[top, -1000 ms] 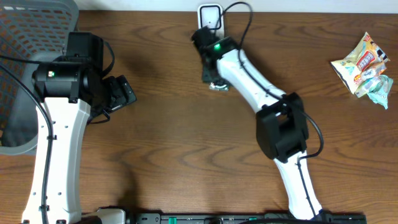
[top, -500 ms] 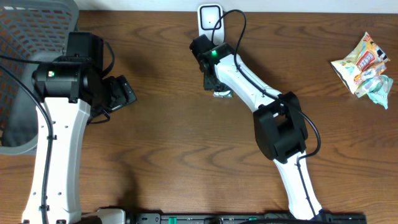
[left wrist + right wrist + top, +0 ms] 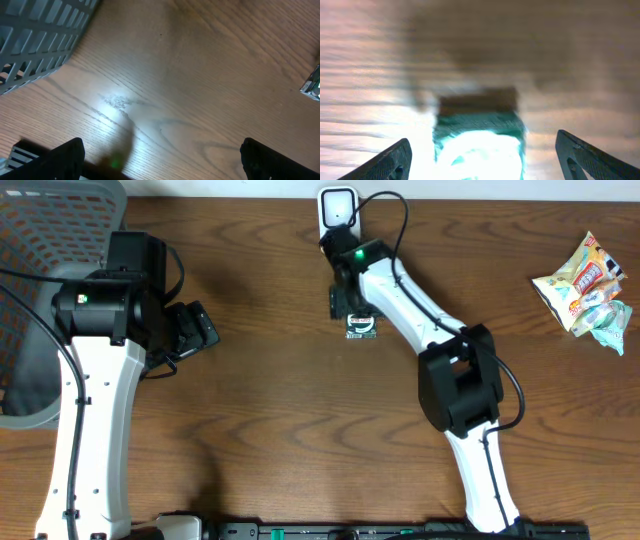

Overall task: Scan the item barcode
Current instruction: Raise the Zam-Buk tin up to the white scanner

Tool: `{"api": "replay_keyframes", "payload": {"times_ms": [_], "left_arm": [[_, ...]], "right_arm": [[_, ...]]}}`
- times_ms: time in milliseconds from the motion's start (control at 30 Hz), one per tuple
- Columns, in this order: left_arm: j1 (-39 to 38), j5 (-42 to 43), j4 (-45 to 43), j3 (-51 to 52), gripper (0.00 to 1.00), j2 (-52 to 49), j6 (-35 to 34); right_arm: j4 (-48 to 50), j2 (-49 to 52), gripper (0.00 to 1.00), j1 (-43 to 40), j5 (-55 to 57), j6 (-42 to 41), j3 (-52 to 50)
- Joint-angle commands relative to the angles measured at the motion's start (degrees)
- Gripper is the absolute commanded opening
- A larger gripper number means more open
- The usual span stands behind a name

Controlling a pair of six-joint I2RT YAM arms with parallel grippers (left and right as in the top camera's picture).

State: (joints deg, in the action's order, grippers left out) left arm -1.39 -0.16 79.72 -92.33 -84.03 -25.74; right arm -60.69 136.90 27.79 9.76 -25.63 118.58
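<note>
I need to grab the green packet with my right gripper across its two opposite side edges. This keeps the packet's broad sides uncovered, so I can scan the barcode.
The item [image 3: 361, 328] is a small green packet lying flat on the wooden table, just below the white barcode scanner [image 3: 338, 207] at the back edge. My right gripper [image 3: 350, 310] hovers over the packet with its jaws wide apart. In the right wrist view the packet [image 3: 479, 142] glares bright teal between my right gripper's [image 3: 485, 162] fingers, with table showing on both sides of it. My left gripper [image 3: 203, 330] is open over bare table at the left. In the left wrist view my left gripper [image 3: 162, 162] holds nothing, and the packet [image 3: 313, 85] shows at the right edge.
A grey mesh basket [image 3: 50, 240] fills the back left corner, its wall [image 3: 40, 35] showing in the left wrist view. Crumpled snack bags [image 3: 585, 285] lie at the far right. The right arm's links stretch from the front edge to the scanner.
My right gripper's jaws have spread apart and let go of the green packet, which now lies on the table. The arm shifted slightly right. The left arm has not moved.
</note>
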Motion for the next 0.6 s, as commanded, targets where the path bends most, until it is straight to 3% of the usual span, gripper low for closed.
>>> {"api": "replay_keyframes", "payload": {"times_ms": [0,567], "left_arm": [[0.0,-0.3,0.4,-0.1,0.98,-0.3,-0.5],[0.0,-0.3,0.4,-0.1,0.98,-0.3,-0.5]], "right_arm": [[1.4,0.1,0.88,-1.2,-5.5,7.7,1.6],[-0.9,3.0,0.82,-1.9,-8.2,7.9,-1.3]]}}
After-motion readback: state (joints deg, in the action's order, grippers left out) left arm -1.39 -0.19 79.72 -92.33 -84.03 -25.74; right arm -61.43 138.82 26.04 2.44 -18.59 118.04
